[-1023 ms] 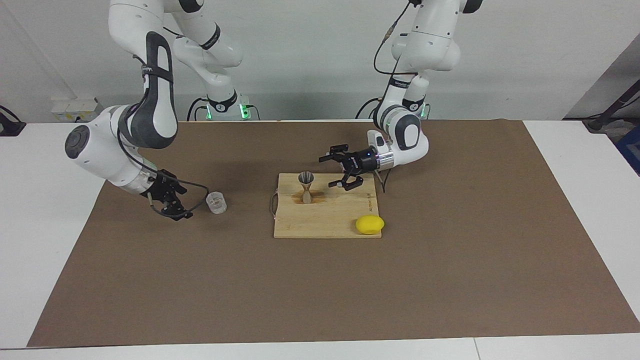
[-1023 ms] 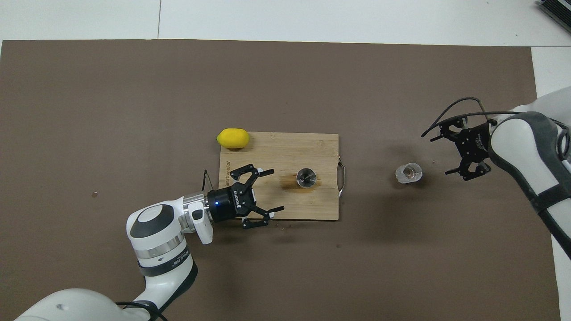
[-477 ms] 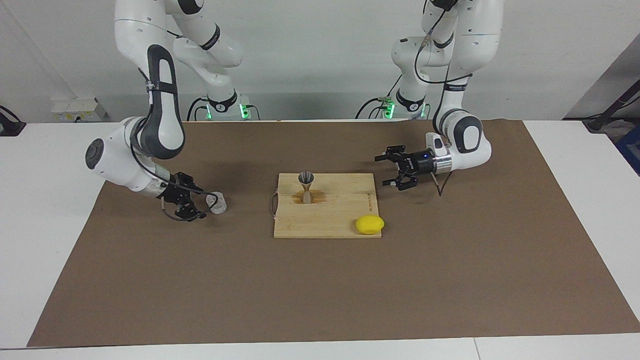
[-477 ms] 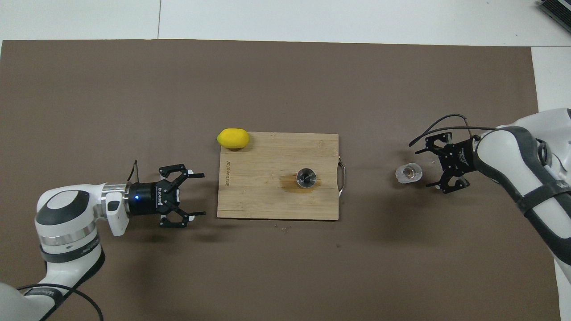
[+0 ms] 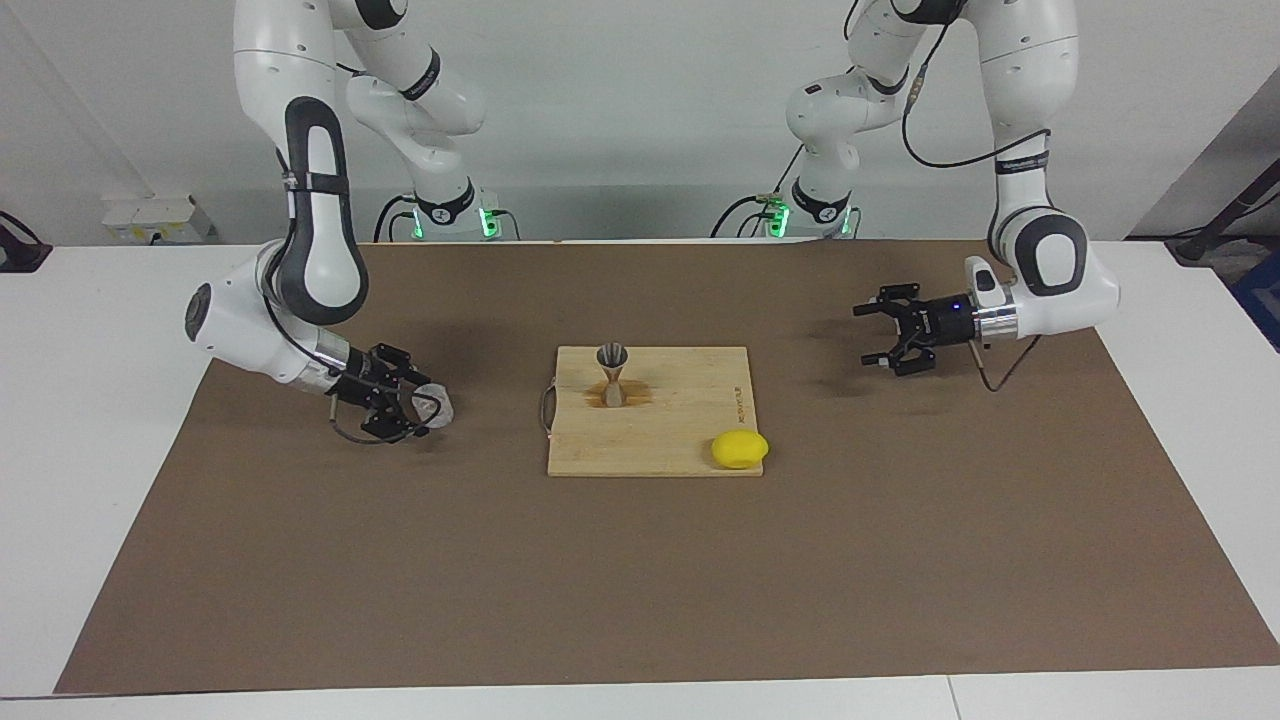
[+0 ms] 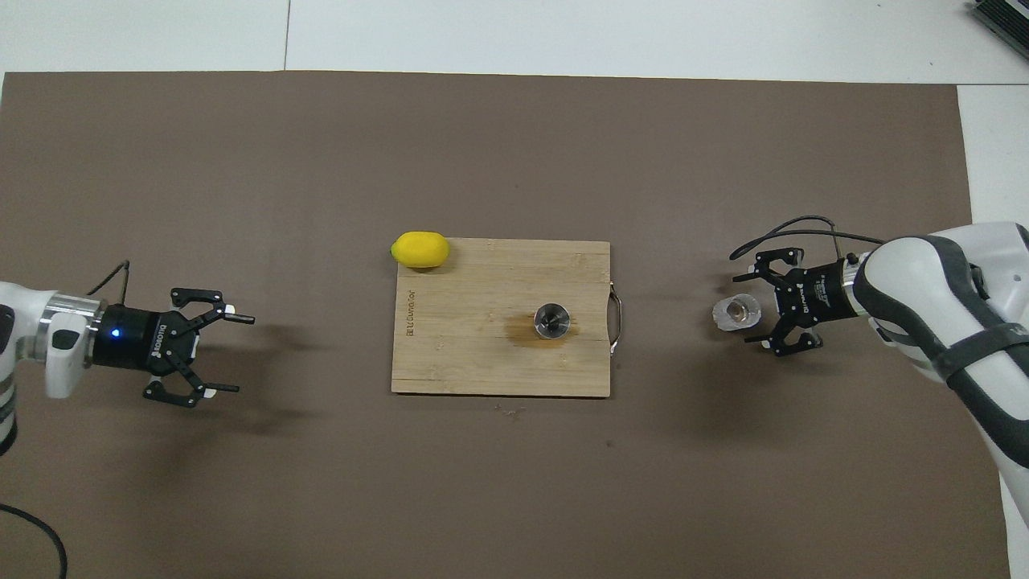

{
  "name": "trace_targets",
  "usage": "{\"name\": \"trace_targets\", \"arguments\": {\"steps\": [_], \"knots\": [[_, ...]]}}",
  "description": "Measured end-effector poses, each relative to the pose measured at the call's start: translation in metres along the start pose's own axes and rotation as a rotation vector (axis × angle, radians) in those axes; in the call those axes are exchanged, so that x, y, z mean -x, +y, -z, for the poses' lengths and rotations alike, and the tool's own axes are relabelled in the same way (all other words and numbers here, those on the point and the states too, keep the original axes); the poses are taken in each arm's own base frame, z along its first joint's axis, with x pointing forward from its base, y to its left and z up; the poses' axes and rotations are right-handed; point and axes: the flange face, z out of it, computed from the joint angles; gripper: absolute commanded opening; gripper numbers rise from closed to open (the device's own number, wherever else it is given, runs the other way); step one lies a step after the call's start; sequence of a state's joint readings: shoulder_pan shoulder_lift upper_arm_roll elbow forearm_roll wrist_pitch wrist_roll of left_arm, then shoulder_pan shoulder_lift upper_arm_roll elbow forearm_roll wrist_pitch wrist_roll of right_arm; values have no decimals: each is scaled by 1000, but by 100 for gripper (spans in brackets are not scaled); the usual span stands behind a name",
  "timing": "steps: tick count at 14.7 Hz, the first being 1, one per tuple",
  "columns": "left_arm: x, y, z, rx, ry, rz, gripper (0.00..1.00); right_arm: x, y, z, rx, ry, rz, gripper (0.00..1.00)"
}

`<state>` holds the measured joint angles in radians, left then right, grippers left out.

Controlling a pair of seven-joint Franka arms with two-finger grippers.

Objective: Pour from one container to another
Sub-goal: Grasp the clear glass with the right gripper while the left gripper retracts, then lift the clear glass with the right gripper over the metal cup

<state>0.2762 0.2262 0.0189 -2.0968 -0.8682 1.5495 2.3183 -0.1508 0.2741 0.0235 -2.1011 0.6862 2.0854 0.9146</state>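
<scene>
The fingers of the right gripper reach forward past the middle of the clear cup [image 5: 436, 405] on both sides, so the right gripper should close on the cup now.
The clear cup [image 5: 436, 405] stands on the brown mat toward the right arm's end of the table, with something brownish in it [image 6: 736, 310]. My right gripper [image 5: 420, 408] is low and open, its fingers on either side of the cup [image 6: 740, 310]; I cannot tell whether they touch it. The metal jigger [image 5: 612, 375] stands upright on the wooden board [image 5: 680, 440], on a wet brown stain, and shows from above in the overhead view [image 6: 552, 320]. My left gripper [image 5: 862, 336] is open and empty over the mat toward the left arm's end [image 6: 243, 355].
A yellow lemon [image 5: 739, 449] lies on the board's corner farthest from the robots, toward the left arm's end [image 6: 420, 249]. The board [image 6: 482, 362] has a metal handle on the side toward the cup.
My left gripper has drawn back from the board toward its own end of the table, still open. My right gripper has closed in on the cup until its fingers flank it.
</scene>
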Motion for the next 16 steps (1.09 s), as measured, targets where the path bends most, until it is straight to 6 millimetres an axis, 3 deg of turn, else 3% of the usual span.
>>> {"name": "trace_targets", "arguments": {"steps": [2,4,6,9,10,12,16], "knots": [[-2,-9,38,35,-118,25,100,-2,3,-4,-1,-11,-14,94],[-7,-18,66,56,-235,50,100,-2,4,-5,-4,-17,-21,81],[-20,-21,87,66,-344,100,100,-2,4,-6,-11,-27,-29,57],[-59,-15,114,34,-485,177,100,0,2,-6,-38,-62,-55,16],[-77,-11,122,9,-531,222,100,0,2,-6,-42,-68,-59,11],[-113,-6,131,-44,-621,323,100,0,1,-3,-49,-68,-60,10],[-172,-18,122,-112,-736,409,100,7,-1,16,-83,-60,-46,10]]}}
